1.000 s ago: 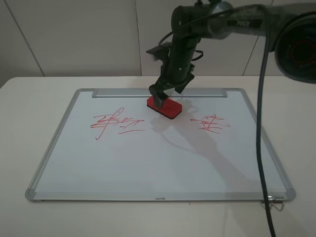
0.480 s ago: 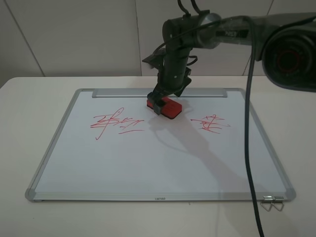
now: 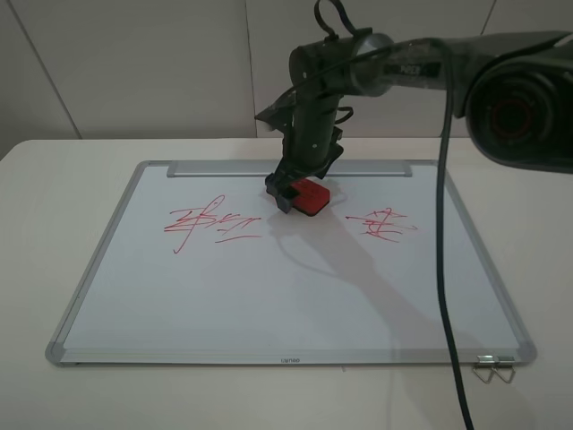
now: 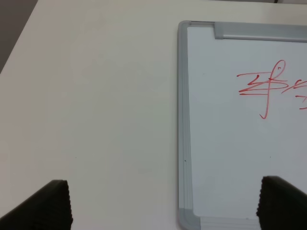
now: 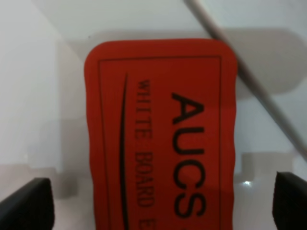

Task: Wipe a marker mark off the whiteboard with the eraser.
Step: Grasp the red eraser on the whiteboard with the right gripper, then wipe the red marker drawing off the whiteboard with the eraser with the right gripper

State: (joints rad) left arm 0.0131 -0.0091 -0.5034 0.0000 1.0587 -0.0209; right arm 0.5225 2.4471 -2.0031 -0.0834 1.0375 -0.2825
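Observation:
My right gripper's fingers stand on either side of the red eraser [image 3: 312, 196], so it is now time for my right gripper to close on it.
The whiteboard [image 3: 269, 296] lies flat on the table. The marker mark [image 3: 213, 224] is the wide red scribble on its left half, and its left part [image 4: 266, 86] shows in the left wrist view. The red eraser [image 3: 312, 196] rests on the board near the top rail, between the two scribbles. My right gripper [image 3: 288, 190] is down over it, open, with one finger on each side of the eraser [image 5: 158, 134]. Dark lettering shows on the eraser's top. My left gripper [image 4: 165, 206] is open above the table beside the board's left frame, holding nothing.
A smaller compact red scribble [image 3: 382, 224] sits on the board's right half. The silver rail [image 3: 224, 168] runs along the far edge. A black cable [image 3: 443, 296] hangs across the right side, and a metal clip [image 3: 494, 367] lies at the near right corner.
My right gripper has come down and shifted slightly left, its fingers now straddling the eraser. The eraser and both scribbles look unchanged.

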